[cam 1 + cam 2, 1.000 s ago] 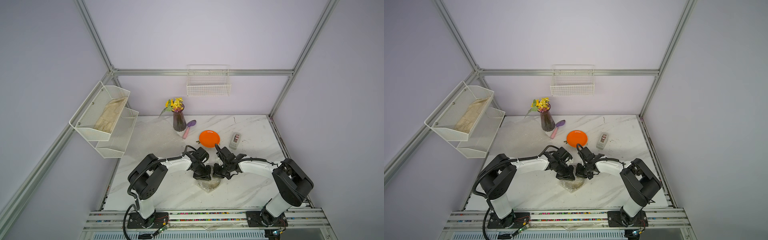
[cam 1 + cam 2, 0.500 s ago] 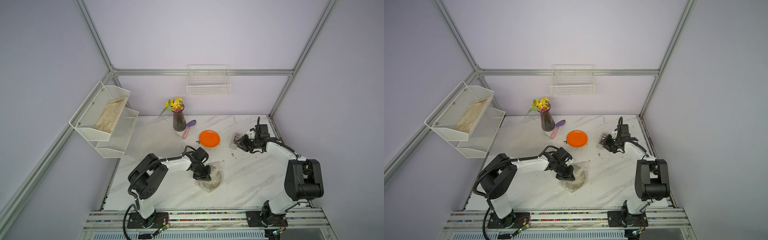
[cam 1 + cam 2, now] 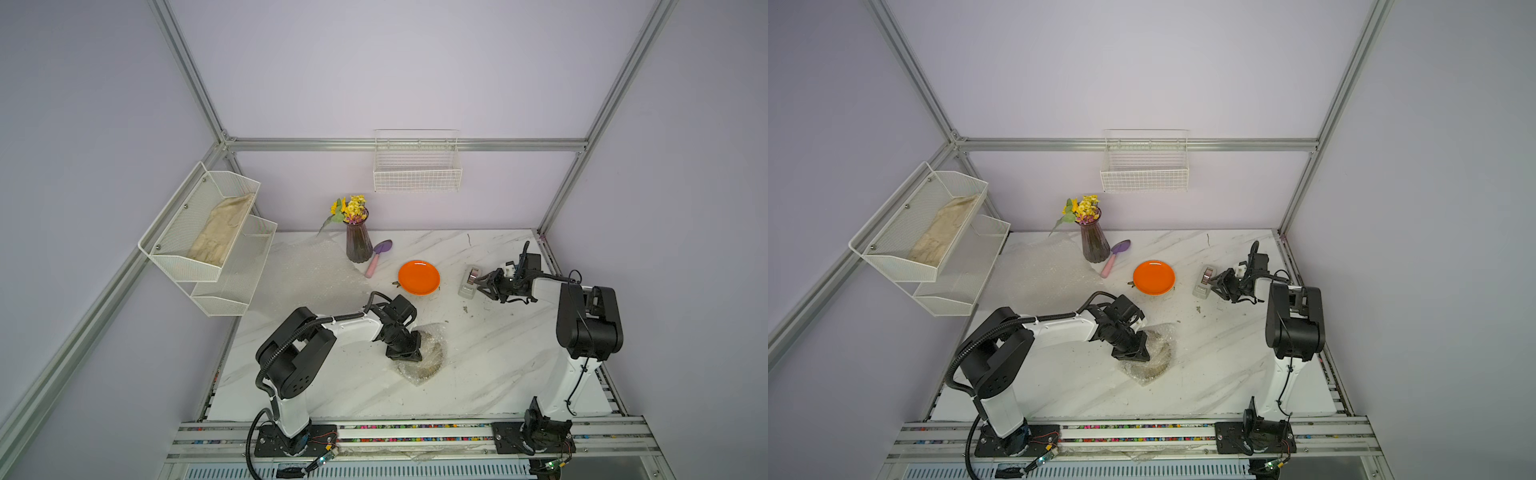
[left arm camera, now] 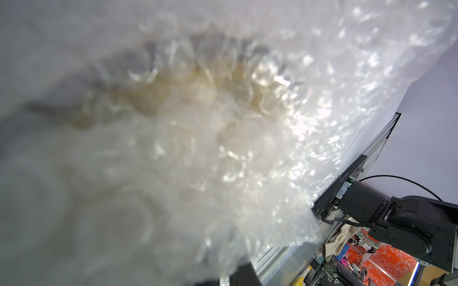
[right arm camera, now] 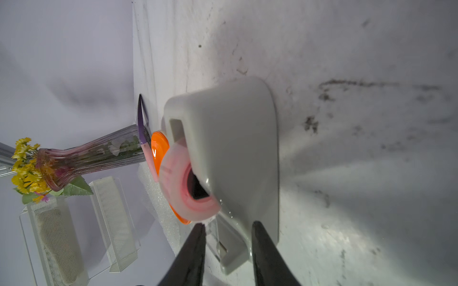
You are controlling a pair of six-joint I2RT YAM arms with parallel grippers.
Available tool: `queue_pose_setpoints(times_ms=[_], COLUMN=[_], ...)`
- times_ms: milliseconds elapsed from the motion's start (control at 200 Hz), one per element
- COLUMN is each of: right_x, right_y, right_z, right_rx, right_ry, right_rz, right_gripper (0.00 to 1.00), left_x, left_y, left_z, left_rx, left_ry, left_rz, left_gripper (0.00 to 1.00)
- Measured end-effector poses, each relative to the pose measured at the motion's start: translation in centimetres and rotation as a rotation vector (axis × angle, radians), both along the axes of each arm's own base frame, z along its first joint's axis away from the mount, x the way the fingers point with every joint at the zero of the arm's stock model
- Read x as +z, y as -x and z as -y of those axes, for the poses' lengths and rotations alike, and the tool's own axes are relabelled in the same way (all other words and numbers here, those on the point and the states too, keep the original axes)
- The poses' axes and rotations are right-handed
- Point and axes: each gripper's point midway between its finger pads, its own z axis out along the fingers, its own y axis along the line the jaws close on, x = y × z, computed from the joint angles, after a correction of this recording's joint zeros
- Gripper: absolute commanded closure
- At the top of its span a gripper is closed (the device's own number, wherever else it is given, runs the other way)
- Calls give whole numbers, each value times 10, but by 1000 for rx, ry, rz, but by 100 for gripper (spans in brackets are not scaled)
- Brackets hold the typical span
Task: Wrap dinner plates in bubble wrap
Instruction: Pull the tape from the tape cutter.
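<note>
My right gripper grabs the tape's loose end at the grey dispenser's low end next, to pull a piece of tape for sealing the bubble wrap (image 3: 434, 359).
A plate bundled in bubble wrap (image 3: 434, 359) (image 3: 1160, 358) lies at the table's front middle. My left gripper (image 3: 405, 353) (image 3: 1131, 353) bears down on its left side, shut on the wrap. In the left wrist view the bubble wrap (image 4: 223, 148) fills the picture, with a yellowish plate (image 4: 173, 99) blurred beneath it. An orange plate (image 3: 419, 277) (image 3: 1153, 277) (image 5: 158, 151) lies bare further back. My right gripper (image 3: 484, 286) (image 3: 1219, 286) (image 5: 229, 224) stands open, its fingers on either side of the low end of the grey tape dispenser (image 3: 468, 284) (image 5: 235, 153).
A flat sheet of bubble wrap (image 3: 307, 274) covers the back left of the table. A vase of flowers (image 3: 358, 245) and a purple trowel (image 3: 378, 257) are to the left of the orange plate. A white mesh rack (image 3: 208, 241) hangs on the left wall, a wire basket (image 3: 417, 166) on the back wall.
My right arm left the wrapped bundle, swung to the tape dispenser at the back right and opened its jaws. The left gripper stayed on the bundle.
</note>
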Motion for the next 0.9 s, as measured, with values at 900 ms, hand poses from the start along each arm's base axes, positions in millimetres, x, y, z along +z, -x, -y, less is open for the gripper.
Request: queue_pose_setpoints(times_ms=[900], right_x=[9], right_y=[0], right_z=[-16], right_rx=[-7], right_ry=[-87], right_rz=[56], right_gripper=[67], left_x=[0], left_y=[0], left_z=[0], left_rx=[0], left_ry=[1], left_rz=[-3], left_gripper=[90])
